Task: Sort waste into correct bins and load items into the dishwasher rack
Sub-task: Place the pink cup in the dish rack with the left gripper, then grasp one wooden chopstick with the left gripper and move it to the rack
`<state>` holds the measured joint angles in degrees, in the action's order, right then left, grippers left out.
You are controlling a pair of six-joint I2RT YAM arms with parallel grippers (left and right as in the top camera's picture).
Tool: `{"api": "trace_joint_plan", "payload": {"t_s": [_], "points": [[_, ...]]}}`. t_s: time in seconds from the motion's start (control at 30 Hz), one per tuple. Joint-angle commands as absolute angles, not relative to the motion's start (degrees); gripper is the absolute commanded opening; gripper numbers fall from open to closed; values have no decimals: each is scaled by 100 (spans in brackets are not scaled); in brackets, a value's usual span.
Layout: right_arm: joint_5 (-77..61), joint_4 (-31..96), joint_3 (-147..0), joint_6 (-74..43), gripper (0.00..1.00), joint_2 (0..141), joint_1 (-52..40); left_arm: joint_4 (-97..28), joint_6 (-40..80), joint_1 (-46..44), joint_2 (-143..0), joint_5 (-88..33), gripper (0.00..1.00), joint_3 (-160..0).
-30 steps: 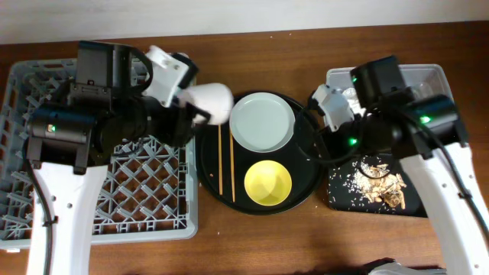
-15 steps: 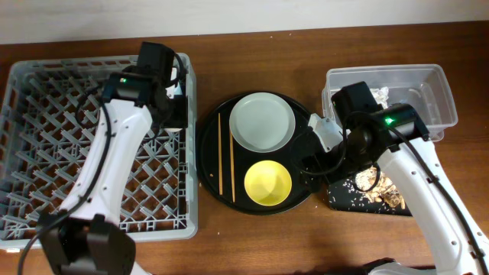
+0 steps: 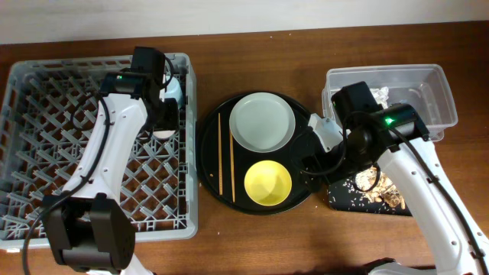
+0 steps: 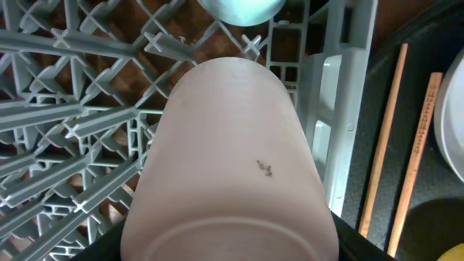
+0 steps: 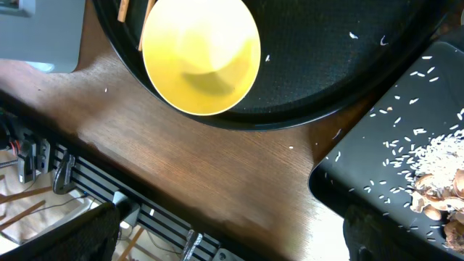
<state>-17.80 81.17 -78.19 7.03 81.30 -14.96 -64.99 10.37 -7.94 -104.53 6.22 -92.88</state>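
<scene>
The pink cup (image 4: 228, 152) is low over the rack's plastic grid, beside the light-blue cup with a gap, so it is time for my left gripper to open now.
My left gripper (image 3: 164, 114) is shut on the pink cup (image 4: 228, 152), holding it low over the back right corner of the grey dishwasher rack (image 3: 46, 153). The light-blue cup (image 3: 174, 88) sits in the rack just beyond it. The pale plate (image 3: 262, 122), yellow bowl (image 3: 267, 183) and two chopsticks (image 3: 226, 156) lie on the round black tray (image 3: 306, 200). My right gripper (image 3: 309, 164) hangs open and empty over that tray's right edge, with the yellow bowl (image 5: 199, 54) ahead of it. A crumpled napkin (image 3: 380, 93) lies in the clear tub (image 3: 439, 84). Food scraps (image 3: 382, 187) sit in the shallow black tray (image 3: 340, 197).
The rack's right wall (image 4: 341, 109) stands between the pink cup and the chopsticks (image 4: 384, 138). White crumbs (image 5: 428, 152) are scattered across the shallow black tray. Bare wooden table (image 5: 217, 167) lies in front of the round tray.
My left arm has come down with the pink cup into the rack's back right corner. My right gripper has opened and come down at the round tray's right edge.
</scene>
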Motion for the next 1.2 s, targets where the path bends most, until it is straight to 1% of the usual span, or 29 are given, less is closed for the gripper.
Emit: {"api": "trace_joint_plan", "payload": {"t_s": [0.0, 0.03, 0.1, 0.17, 0.2, 0.3, 0.37, 0.5, 0.57, 0.6, 0.63, 0.67, 0.73, 0.77, 0.8, 0.87, 0.93, 0.97, 1.07, 1.17], "points": [[-1730, 8119, -7789, 655, 99, 8114, -1531, -6442, 1114, -797, -10506, 519, 40, -9260], [-1730, 8119, -7789, 657, 99, 8114, -1531, -6442, 1114, -797, -10506, 519, 41, -9260], [-1730, 8119, -7789, 657, 99, 8114, -1531, -6445, 1114, -797, -10506, 521, 61, -9260], [-1728, 8117, -7789, 655, 99, 8117, -1531, -6445, 1114, -797, -10506, 521, 70, -9260], [-1730, 8117, -7789, 657, 99, 8117, -1531, -6445, 1114, -797, -10506, 521, 72, -9260], [-1730, 8117, -7789, 657, 99, 8117, -1531, -6442, 1114, -797, -10506, 521, 75, -9260], [-1730, 8117, -7789, 655, 99, 8117, -1531, -6423, 1114, -797, -10503, 519, 75, -9262], [-1730, 8117, -7789, 657, 99, 8117, -1531, -6471, 1111, -854, -10326, 123, 70, -9284], [-1730, 8119, -7789, 657, 99, 8114, -1531, -6471, 1111, -993, -9929, -69, 68, -9284], [-1730, 8119, -7789, 655, 99, 8117, -1531, -6490, 1111, -1094, -9703, -355, 68, -9284], [-1730, 8117, -7789, 657, 99, 8117, -1531, -6488, 1109, -1234, -9500, -956, 73, -9284], [-1730, 8117, -7789, 655, 99, 8114, -1531, -6488, 1109, -1337, -9406, -1332, 99, -9284], [-1728, 8117, -7789, 657, 99, 8117, -1531, -6517, 1111, -1566, -9393, -1903, 99, -9277], [-1730, 8117, -7789, 657, 99, 8114, -1531, -6541, 1111, -1732, -9445, -1927, 89, -9253], [-1730, 8117, -7789, 657, 99, 8117, -1531, -6508, 1114, -1931, -9515, -1855, 66, -9192], [-1730, 8117, -7789, 657, 99, 8114, -1531, -6257, 1166, -2410, -9717, -1398, 46, -9021], [-1730, 8117, -7789, 655, 99, 8114, -1531, -6014, 1653, -2816, -9963, -727, 42, -8809], [-1730, 8119, -7789, 655, 99, 8114, -1531, -5994, 1885, -2963, -10106, -412, 36, -8774], [-1730, 8119, -7789, 657, 99, 8114, -1531, -5900, 2366, -3194, -10543, 106, 34, -8755], [-1730, 8117, -7789, 657, 99, 8114, -1531, -5833, 2740, -3210, -11063, 130, 34, -8755]]}}
